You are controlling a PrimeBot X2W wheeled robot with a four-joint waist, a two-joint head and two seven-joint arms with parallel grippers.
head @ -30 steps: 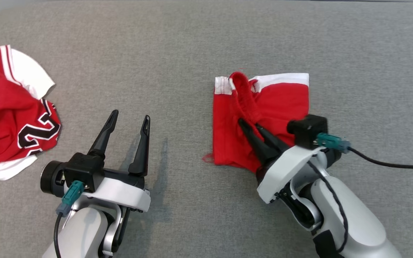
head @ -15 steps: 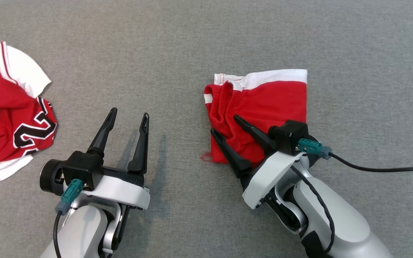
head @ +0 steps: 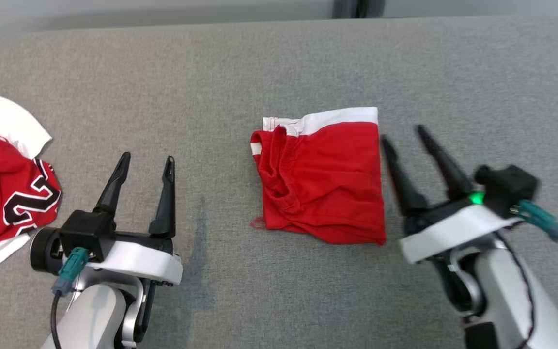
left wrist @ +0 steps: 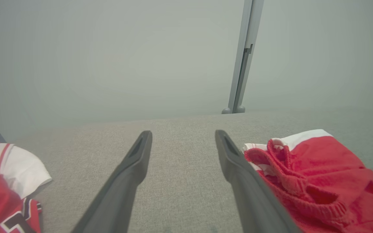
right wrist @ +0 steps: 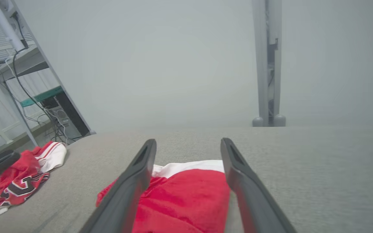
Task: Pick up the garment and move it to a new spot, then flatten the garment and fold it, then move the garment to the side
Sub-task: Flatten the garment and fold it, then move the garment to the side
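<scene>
The right gripper grabs the folded shorts by their smooth edge opposite the bunched waistband next. Then it moves the shorts to the side.
The garment, red shorts with a white band along the far edge, lies folded into a rough square on the grey cloth-covered table. Its bunched waistband faces left. My right gripper hovers open just right of the shorts, touching nothing. In the right wrist view the shorts lie below and between the spread fingers of that gripper. My left gripper stands open over bare cloth left of the shorts. In the left wrist view it has the shorts beside its right finger.
A crumpled red and white jersey with a black number lies at the table's left edge, also seen as the jersey. A grey post stands beyond the far edge. Shelving with cables stands off the left end.
My right gripper opened, let go of the shorts' waistband and drew back to the right of them. The shorts settled flatter. The camera shifted; the left arm stayed put.
</scene>
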